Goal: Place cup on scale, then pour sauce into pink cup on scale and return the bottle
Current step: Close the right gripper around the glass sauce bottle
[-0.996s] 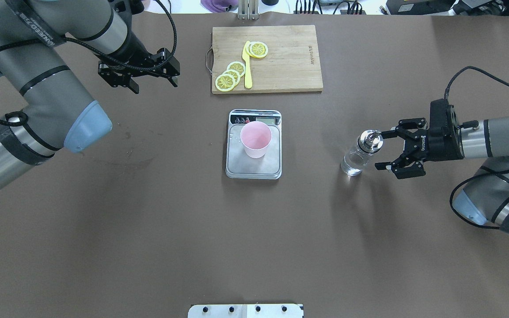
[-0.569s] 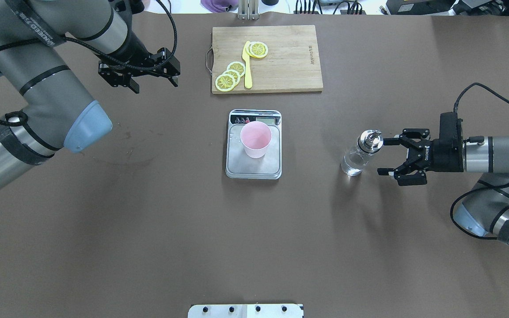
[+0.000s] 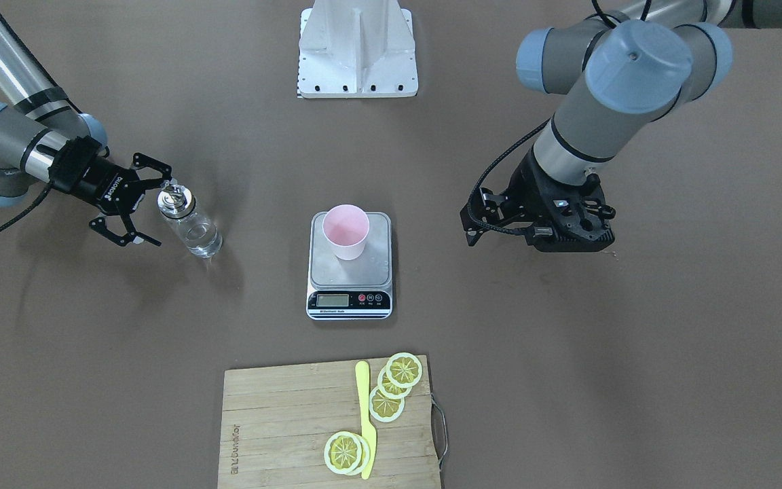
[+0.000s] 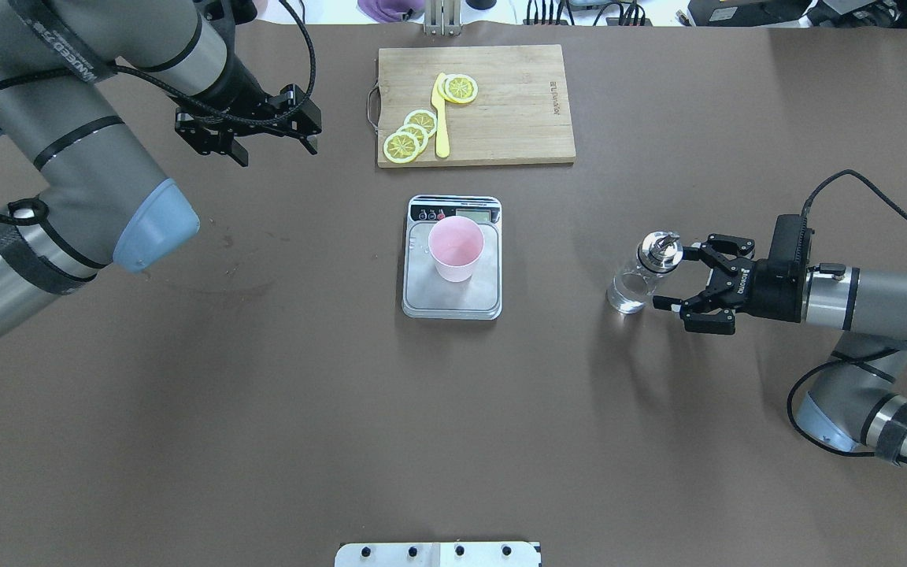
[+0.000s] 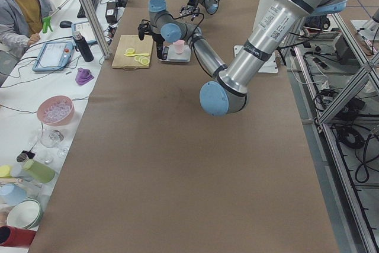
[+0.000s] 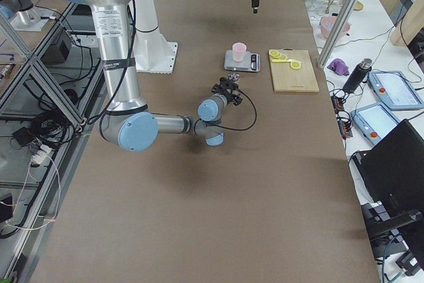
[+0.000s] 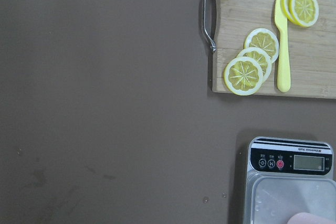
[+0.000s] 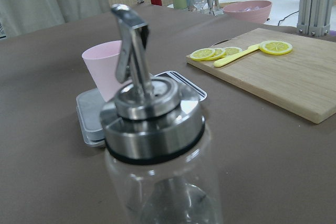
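Observation:
The right gripper's fingers reach only the near side of the glass bottle's silver cap [image 3: 176, 198] [image 8: 152, 124], so it isn't ready to close on the bottle and should first move about 3 cm up and about 3 cm toward the bottle.
The pale pink cup [image 4: 456, 248] stands upright on the steel scale [image 4: 422, 295] at the table's middle. The clear glass bottle [image 4: 636, 283] with its silver pourer cap [image 4: 659, 250] stands on the table to the scale's right, with a little clear sauce at its bottom. My right gripper [image 4: 670, 277] is open, level, just right of the bottle, its fingertips reaching only the near side of the bottle's silver cap without touching. The right wrist view shows the bottle [image 8: 152, 150] very close, with the cup [image 8: 107, 72] behind. My left gripper [image 4: 276, 150] is open and empty, held high to the left of the scale and cutting board.
A wooden cutting board [image 4: 516, 102] with lemon slices [image 4: 410, 134] and a yellow knife [image 4: 442, 118] lies beyond the scale. The robot's white base plate [image 3: 357, 47] is at the near edge. Brown table surface lies around the scale and the bottle.
My right gripper first drew back to the right, then dropped lower and came left, so its open fingers now reach the near side of the bottle's cap. The left arm, cup and bottle have not moved.

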`<action>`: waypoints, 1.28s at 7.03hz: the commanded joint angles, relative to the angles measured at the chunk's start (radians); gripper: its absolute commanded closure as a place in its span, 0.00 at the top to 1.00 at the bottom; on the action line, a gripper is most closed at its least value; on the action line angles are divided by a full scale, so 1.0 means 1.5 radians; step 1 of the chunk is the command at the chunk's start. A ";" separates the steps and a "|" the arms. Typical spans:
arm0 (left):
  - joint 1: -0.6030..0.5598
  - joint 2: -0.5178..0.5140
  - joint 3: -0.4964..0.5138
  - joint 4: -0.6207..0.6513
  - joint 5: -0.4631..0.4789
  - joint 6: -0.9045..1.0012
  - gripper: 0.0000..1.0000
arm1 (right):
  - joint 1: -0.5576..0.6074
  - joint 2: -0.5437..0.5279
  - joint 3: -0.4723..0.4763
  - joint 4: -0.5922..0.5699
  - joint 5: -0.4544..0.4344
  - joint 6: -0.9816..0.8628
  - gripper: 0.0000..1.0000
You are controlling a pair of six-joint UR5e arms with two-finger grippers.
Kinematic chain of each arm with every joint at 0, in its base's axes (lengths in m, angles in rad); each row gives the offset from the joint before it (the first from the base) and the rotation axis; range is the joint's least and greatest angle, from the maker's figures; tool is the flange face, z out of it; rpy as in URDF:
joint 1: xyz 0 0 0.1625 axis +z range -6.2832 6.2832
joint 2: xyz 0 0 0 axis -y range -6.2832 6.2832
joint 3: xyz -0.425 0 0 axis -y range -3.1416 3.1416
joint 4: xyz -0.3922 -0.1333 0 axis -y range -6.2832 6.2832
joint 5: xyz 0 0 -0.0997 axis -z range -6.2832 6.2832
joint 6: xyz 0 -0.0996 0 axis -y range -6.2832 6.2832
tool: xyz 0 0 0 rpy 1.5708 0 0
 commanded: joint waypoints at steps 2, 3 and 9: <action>0.000 -0.001 -0.014 0.022 0.000 0.000 0.97 | -0.018 -0.009 0.022 0.003 -0.048 0.001 0.98; 0.000 -0.001 -0.014 0.022 0.000 0.000 0.97 | -0.049 -0.005 0.023 0.004 -0.090 0.001 0.98; 0.000 0.001 -0.014 0.022 0.000 0.000 0.97 | -0.080 0.002 0.020 0.009 -0.160 -0.010 0.92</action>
